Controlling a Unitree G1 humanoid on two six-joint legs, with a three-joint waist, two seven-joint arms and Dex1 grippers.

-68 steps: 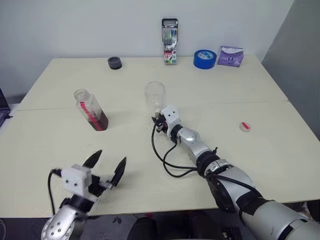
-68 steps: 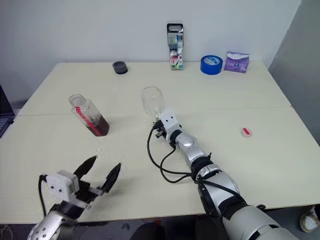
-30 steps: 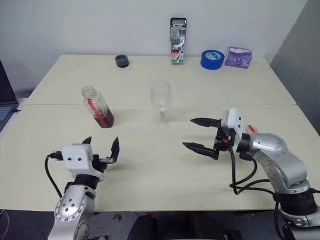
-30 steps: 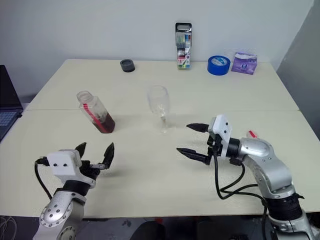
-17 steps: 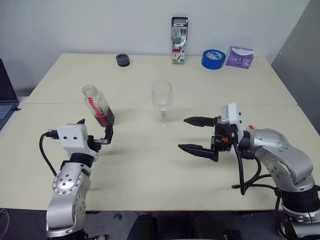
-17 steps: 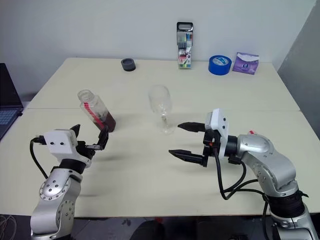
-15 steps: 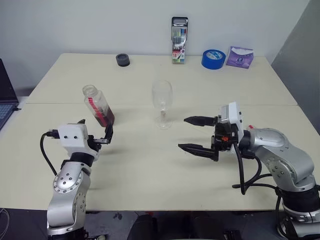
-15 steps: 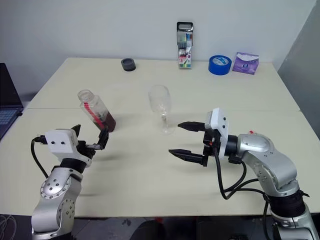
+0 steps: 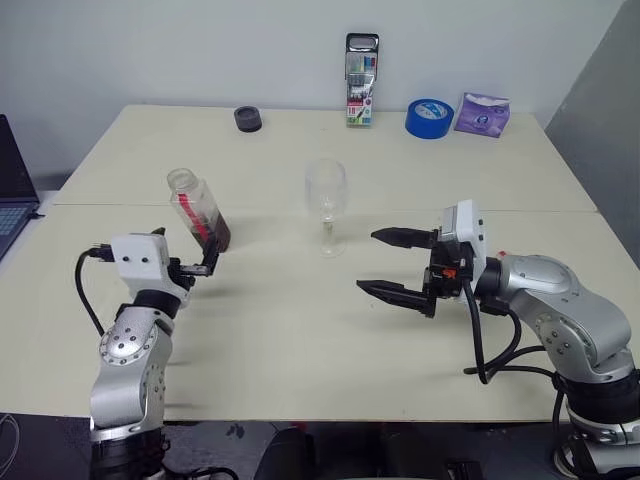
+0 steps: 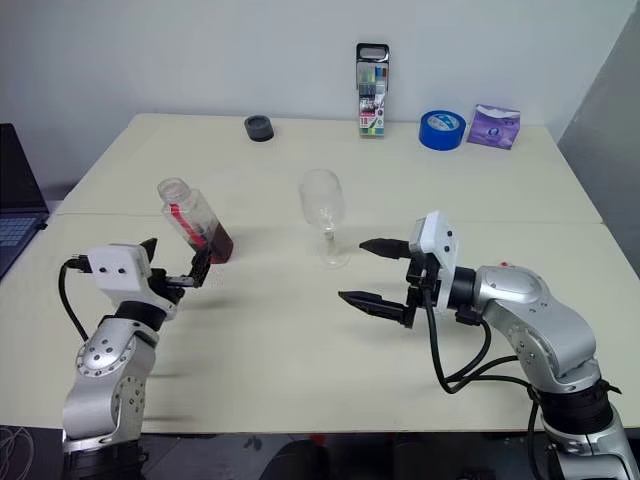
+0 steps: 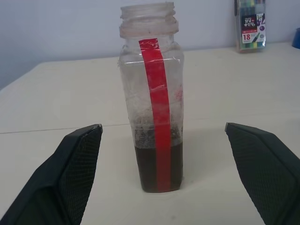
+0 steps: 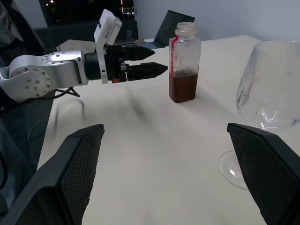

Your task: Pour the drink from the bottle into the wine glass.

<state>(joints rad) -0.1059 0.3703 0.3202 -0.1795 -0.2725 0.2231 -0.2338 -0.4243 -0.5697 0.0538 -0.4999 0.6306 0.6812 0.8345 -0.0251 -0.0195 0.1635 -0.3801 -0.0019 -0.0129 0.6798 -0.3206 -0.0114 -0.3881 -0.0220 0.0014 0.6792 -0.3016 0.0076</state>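
Observation:
My left gripper grabs the bottle by the flat sides of its lower body next, since the bottle's open neck is round and ridged.
The bottle stands uncapped at the table's left, clear with a red strip. The drink is a dark layer at its bottom. My left gripper is open just short of the bottle, level with its lower half. In the left wrist view the bottle stands between the two fingers but farther off, untouched. The wine glass stands upright and empty at the table's middle. My right gripper hangs open to the right of the glass, pointing toward it, holding nothing.
Along the table's far edge are a black round cap, a tall marker pack, a blue tape roll and a purple packet. A laptop sits past the left edge. A seam crosses the table behind the bottle.
My left gripper has risen and moved forward, nearing the bottle. My right arm moved toward the glass early on and has since stayed nearly still. Both grippers stayed open.

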